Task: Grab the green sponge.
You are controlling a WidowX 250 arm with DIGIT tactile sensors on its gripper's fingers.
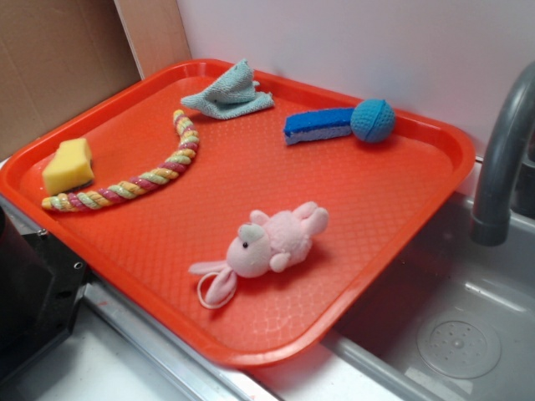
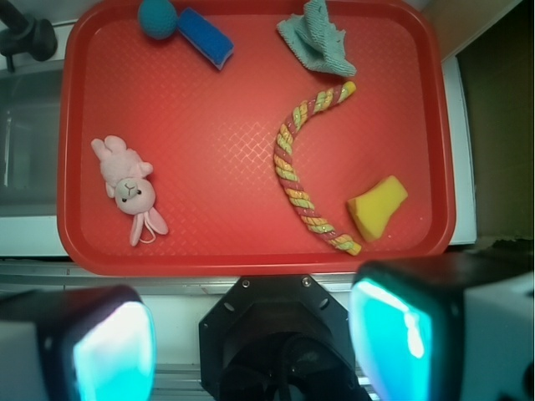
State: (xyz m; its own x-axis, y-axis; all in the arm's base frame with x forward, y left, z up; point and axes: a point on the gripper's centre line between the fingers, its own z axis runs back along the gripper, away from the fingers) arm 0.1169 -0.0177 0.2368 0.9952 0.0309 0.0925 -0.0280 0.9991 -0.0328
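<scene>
I will next pick up the yellow sponge with my gripper by its narrow foam middle [image 1: 68,167], so that I can lift it off the red tray.
The green sponge [image 1: 68,165] is a chunky yellow foam block lying at the left end of the red tray [image 1: 376,192], touching the end of a braided rope toy [image 1: 138,182]. Only its yellow foam shows. In the wrist view the sponge [image 2: 378,206] lies near the tray's [image 2: 209,125] lower right corner. My gripper [image 2: 251,342] hangs high above the tray's near edge, well clear of the sponge. It is open, its two cyan-padded fingers [image 2: 113,351] far apart with nothing between them. The exterior view does not show the gripper.
On the tray lie a pink plush bunny [image 1: 272,242], a long blue-and-white sponge [image 1: 318,125], a teal knitted ball [image 1: 373,120] and a pale teal cloth [image 1: 230,93]. A grey faucet [image 1: 501,159] and a steel sink [image 1: 456,334] are to the right. A black block [image 1: 29,284] sits at the lower left.
</scene>
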